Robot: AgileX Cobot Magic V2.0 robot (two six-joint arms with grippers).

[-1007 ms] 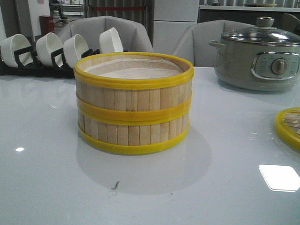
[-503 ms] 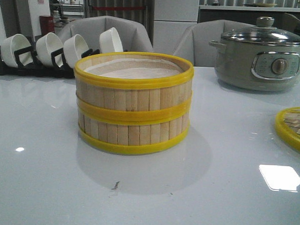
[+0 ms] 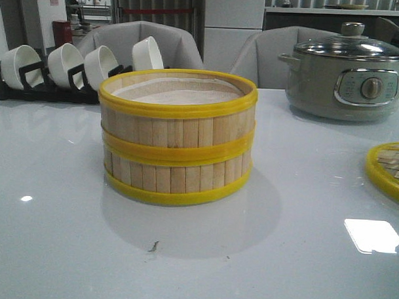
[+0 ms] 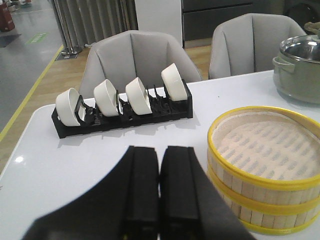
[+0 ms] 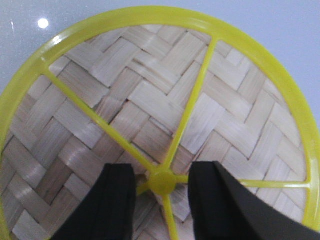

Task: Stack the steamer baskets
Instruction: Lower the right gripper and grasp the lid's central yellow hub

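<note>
In the right wrist view my right gripper's fingers are beside the lid's yellow knob [image 5: 162, 181] and closing now would catch the knob, so it is time to close.
Two steamer baskets [image 3: 177, 139] stand stacked one on the other at the table's middle, with a white liner inside the top one; the stack also shows in the left wrist view [image 4: 262, 170]. My left gripper [image 4: 160, 155] is shut and empty, above the table just beside the stack. My right gripper [image 5: 162, 175] is open, its fingers either side of the yellow knob [image 5: 162, 182] of the woven lid [image 5: 150, 115], just above it. The lid's edge shows at the right of the front view [image 3: 389, 169]. Neither gripper shows in the front view.
A black rack with several white bowls [image 3: 64, 69] stands at the back left, also in the left wrist view [image 4: 122, 102]. A grey electric pot with a glass lid [image 3: 349, 73] stands at the back right. Chairs stand behind the table.
</note>
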